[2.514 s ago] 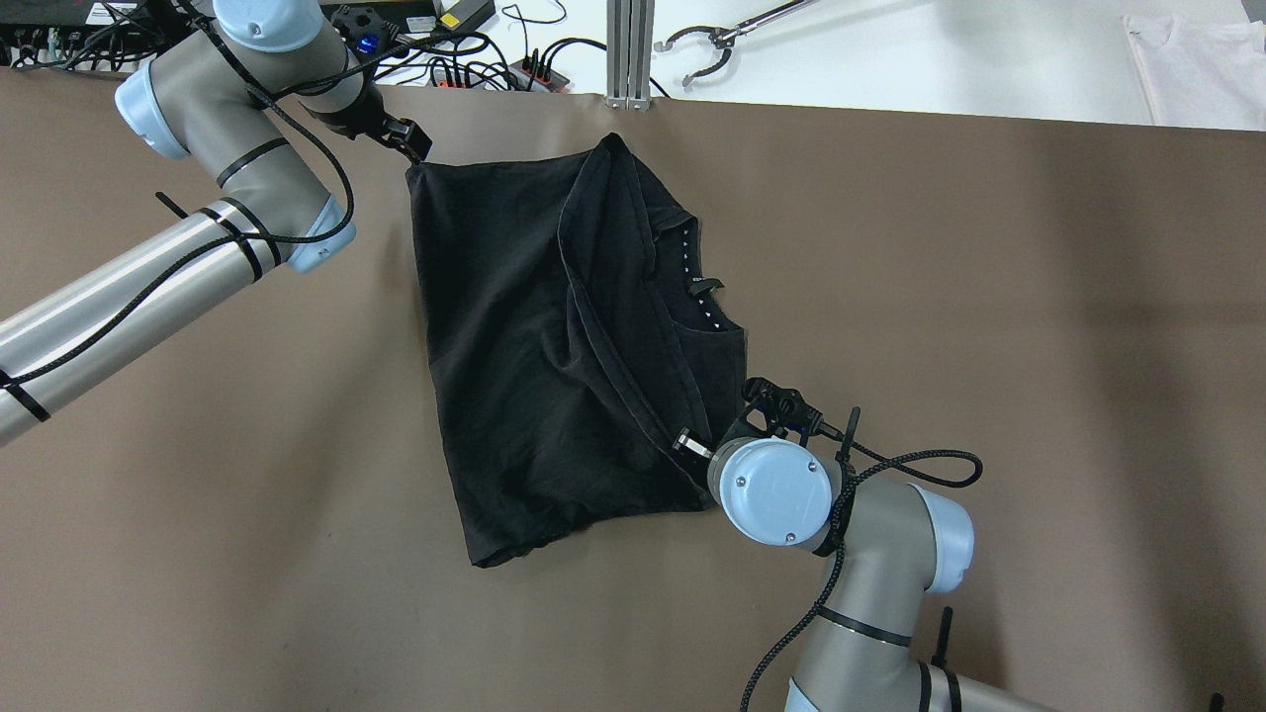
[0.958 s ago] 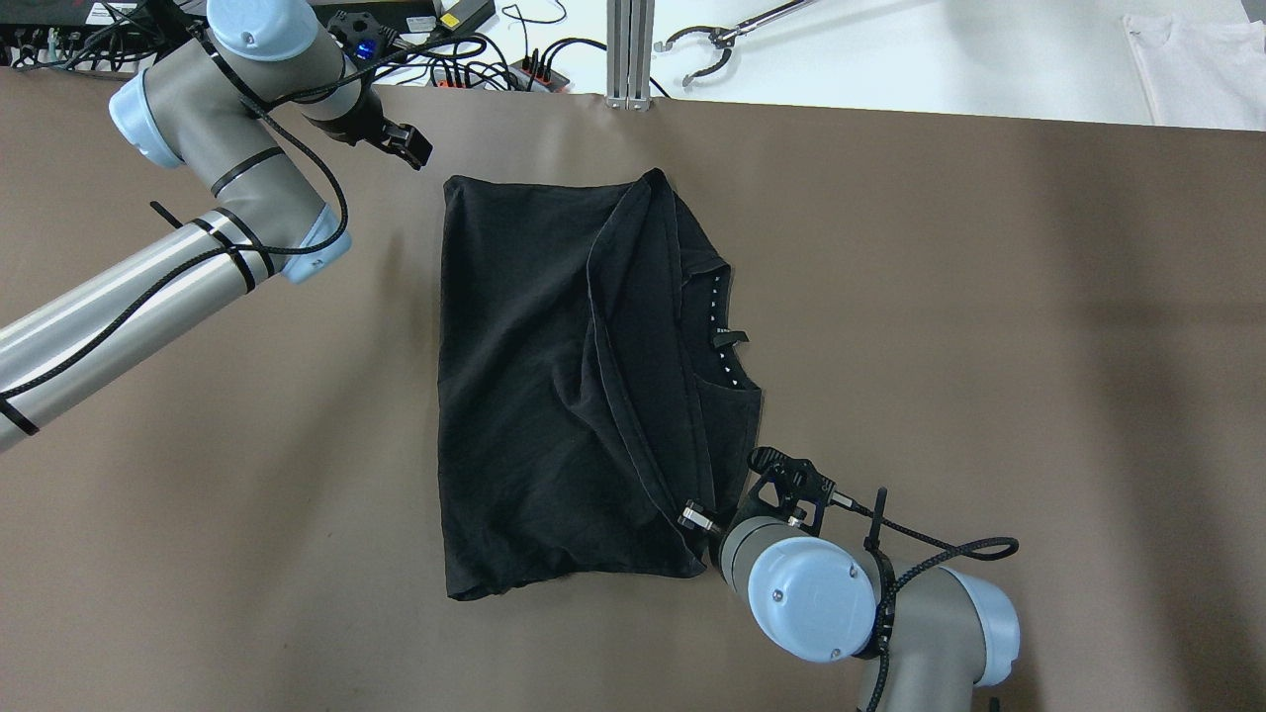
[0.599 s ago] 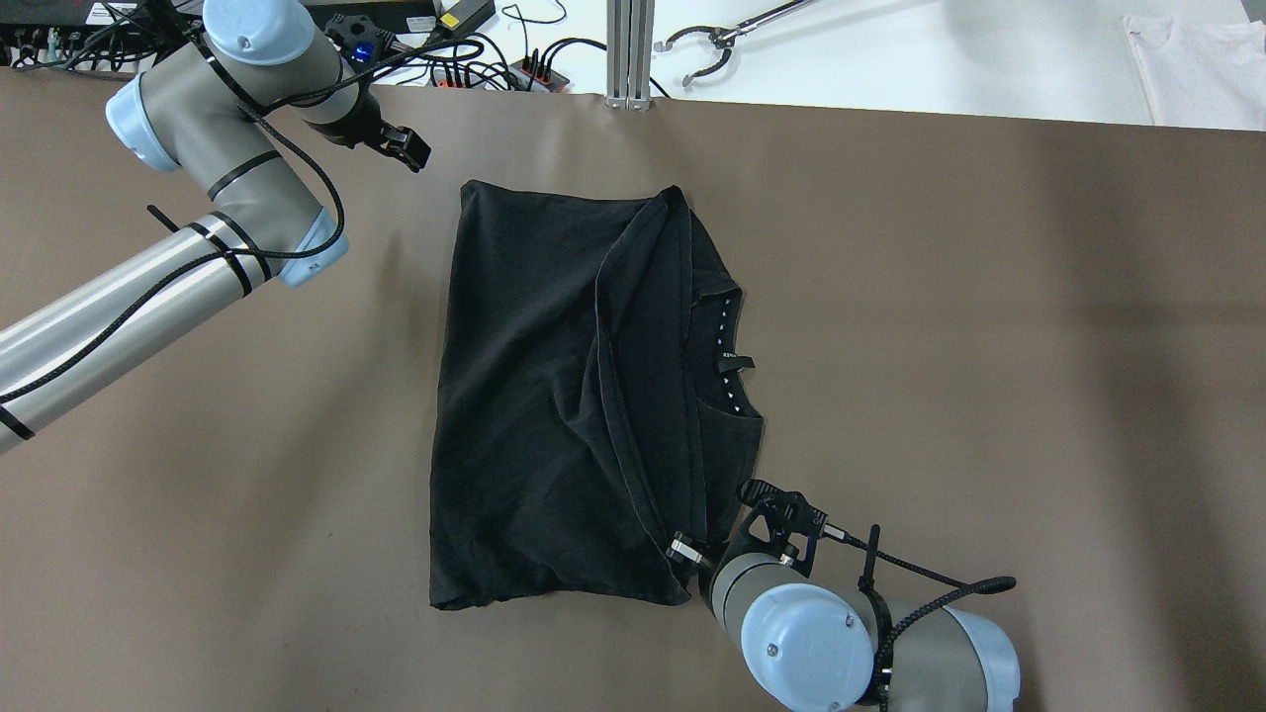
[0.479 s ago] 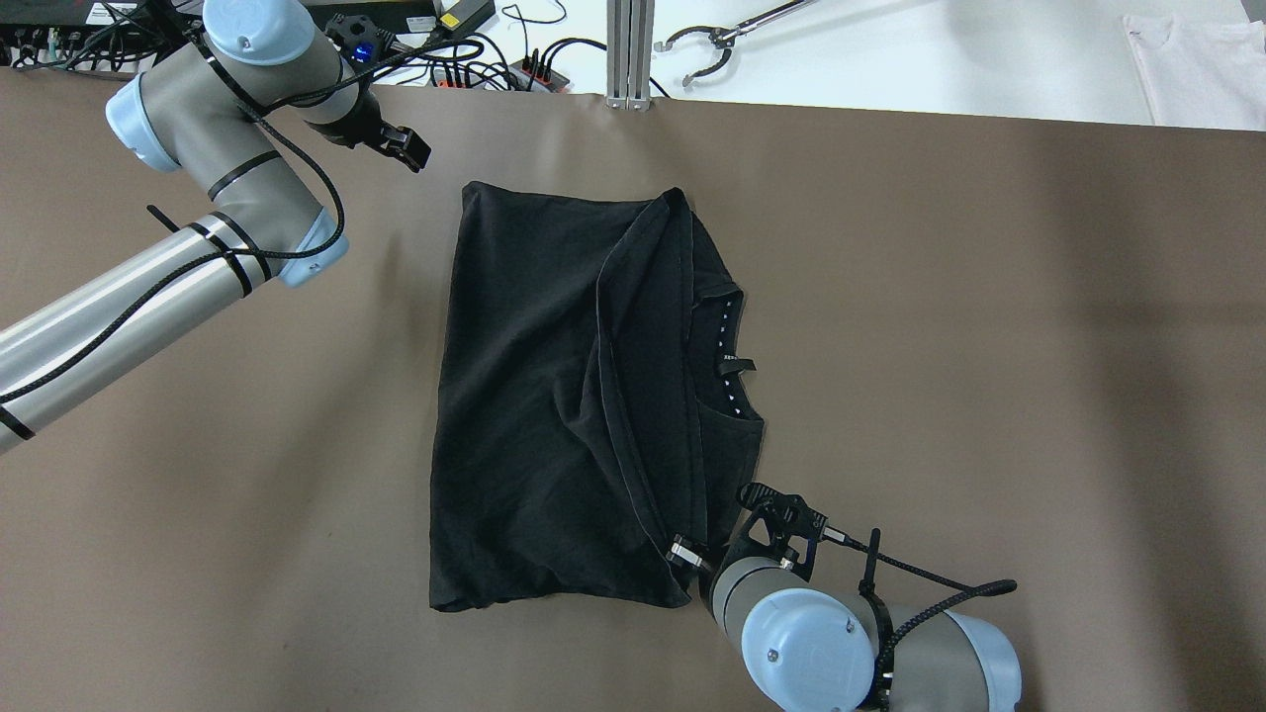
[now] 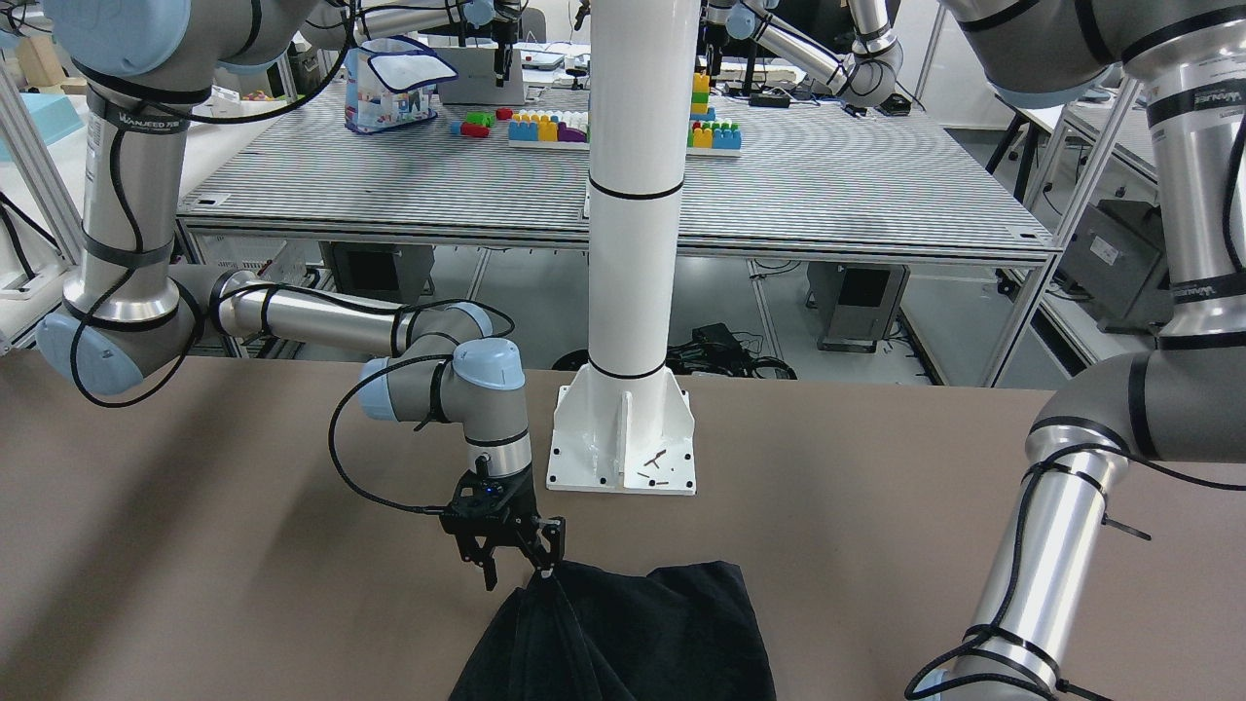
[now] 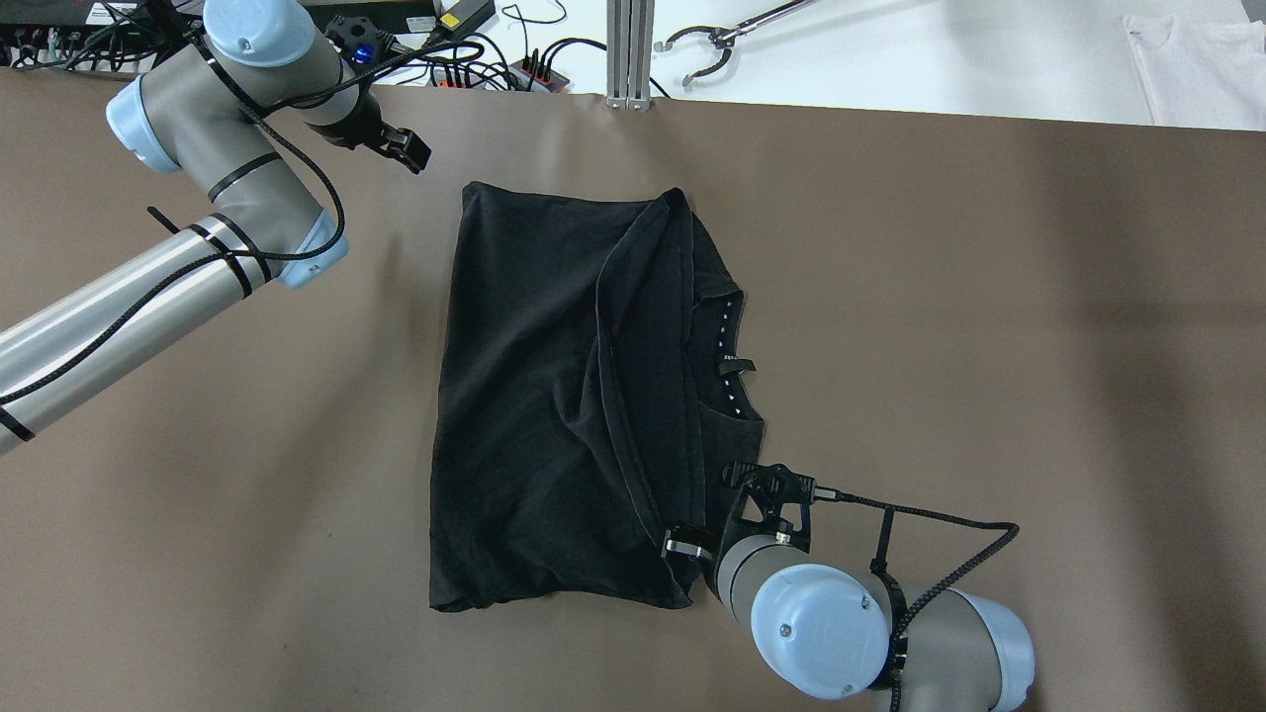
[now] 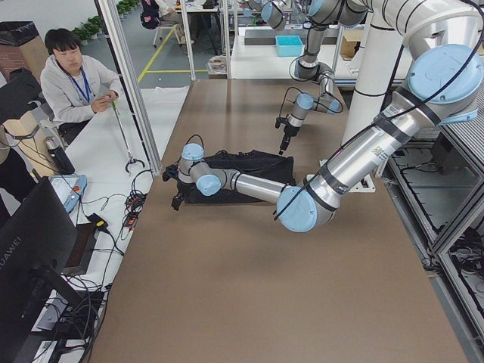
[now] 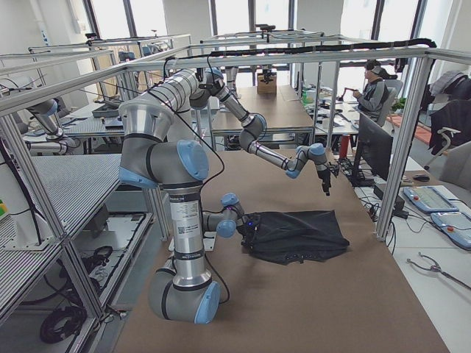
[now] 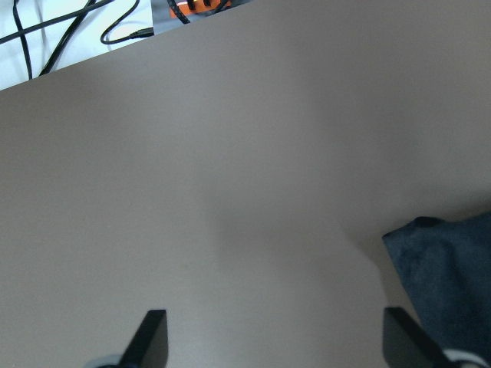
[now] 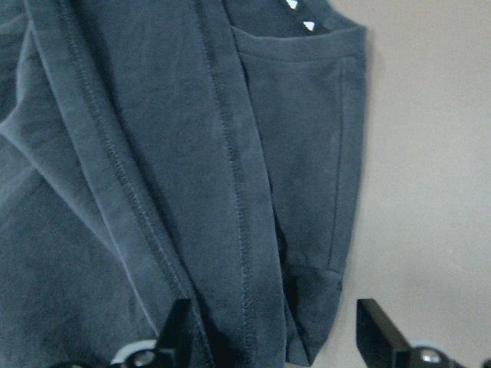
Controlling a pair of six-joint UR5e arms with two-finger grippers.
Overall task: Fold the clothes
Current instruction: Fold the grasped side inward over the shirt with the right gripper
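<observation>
The black garment (image 5: 666, 643) needs to be held by its stitched hem (image 5: 549, 596) with my right gripper, so that it can be folded.
The black garment (image 6: 534, 396) lies roughly folded on the brown table (image 6: 989, 346), with a hemmed flap and the collar on its right side. It also shows in the front view (image 5: 642, 633). My right gripper (image 6: 712, 534) hangs over the garment's near right corner. In the right wrist view (image 10: 276, 330) its fingers stand wide apart above the flat fabric (image 10: 153, 153), so it is open. My left gripper (image 6: 410, 158) is open and empty, off the garment's far left corner (image 9: 453, 284), above bare table.
The white pillar's base plate (image 5: 623, 438) stands on the robot's side of the table. A silver post (image 6: 628, 54), cables (image 6: 495, 64), a grabber tool (image 6: 712, 44) and a white cloth (image 6: 1197, 69) lie beyond the far edge. An operator (image 7: 76, 76) sits there.
My left gripper let go of the far corner, and my right arm dragged the garment toward the robot. In the last half second the garment lies still and my right wrist shifted slightly.
</observation>
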